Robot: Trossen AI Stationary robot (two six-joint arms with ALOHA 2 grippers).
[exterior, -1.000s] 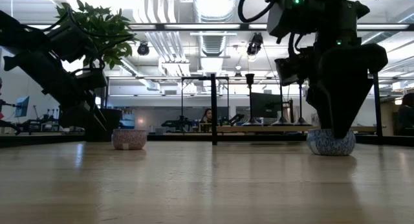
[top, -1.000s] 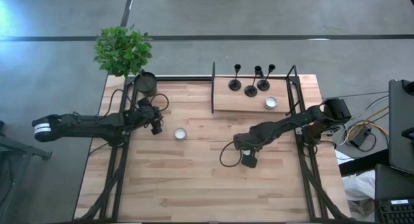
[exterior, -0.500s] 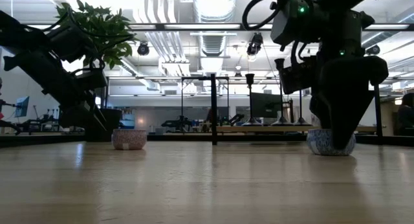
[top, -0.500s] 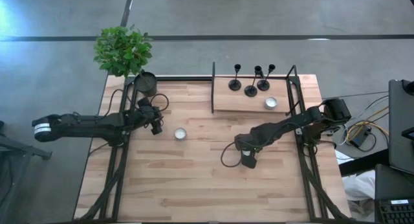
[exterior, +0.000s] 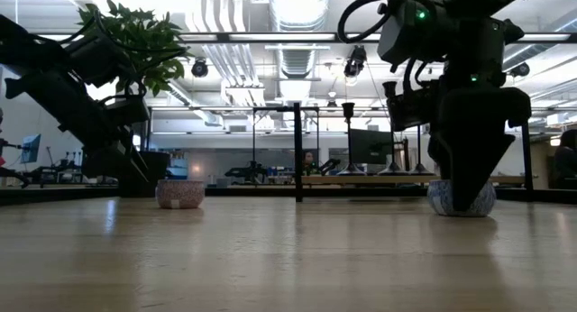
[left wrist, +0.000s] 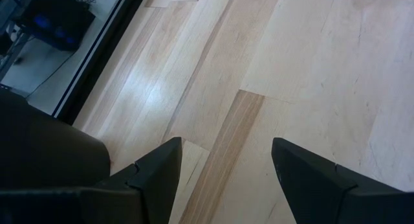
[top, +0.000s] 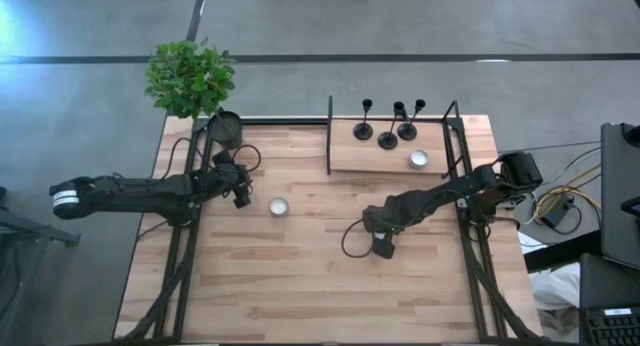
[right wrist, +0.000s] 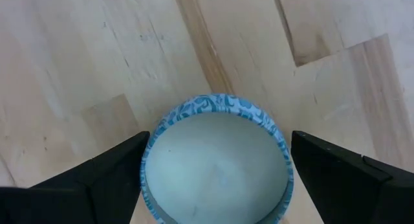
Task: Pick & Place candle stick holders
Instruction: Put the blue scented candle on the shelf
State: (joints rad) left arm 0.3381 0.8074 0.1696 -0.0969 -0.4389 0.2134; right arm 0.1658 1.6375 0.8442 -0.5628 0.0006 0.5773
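Observation:
I should next use my right gripper to grab the patterned candle cup by its round side [right wrist: 147, 166], and then the cup goes on the shelf with the holders.
Three black candle stick holders [top: 363, 131] [top: 388, 139] [top: 407, 131] stand by their round bases on a raised wooden shelf [top: 372, 158] at the table's far right. My right gripper [top: 383, 249] is open, pointing down over a small blue-and-white patterned cup [right wrist: 217, 169] that rests on the table. Its fingers [right wrist: 110, 172] stand on either side of the cup, which also shows in the low view [exterior: 462, 200]. My left gripper [top: 243, 198] is open and empty above the bare table at the left [left wrist: 226, 166]. My right gripper comes at the cup from above, one finger beside each side of its rim [right wrist: 147, 160]. I cannot tell whether the fingers touch it. The cup sits upright on the table.
A second small cup [top: 278, 206] sits on the table between the arms. A third [top: 418, 158] sits on the shelf. A dark pot with a green plant [top: 226, 129] stands at the far left. Black frame posts [top: 330, 136] rise beside the shelf.
My right gripper has gone down over the patterned cup, so that its fingers now reach beside the cup's walls. The cup has stayed in place.

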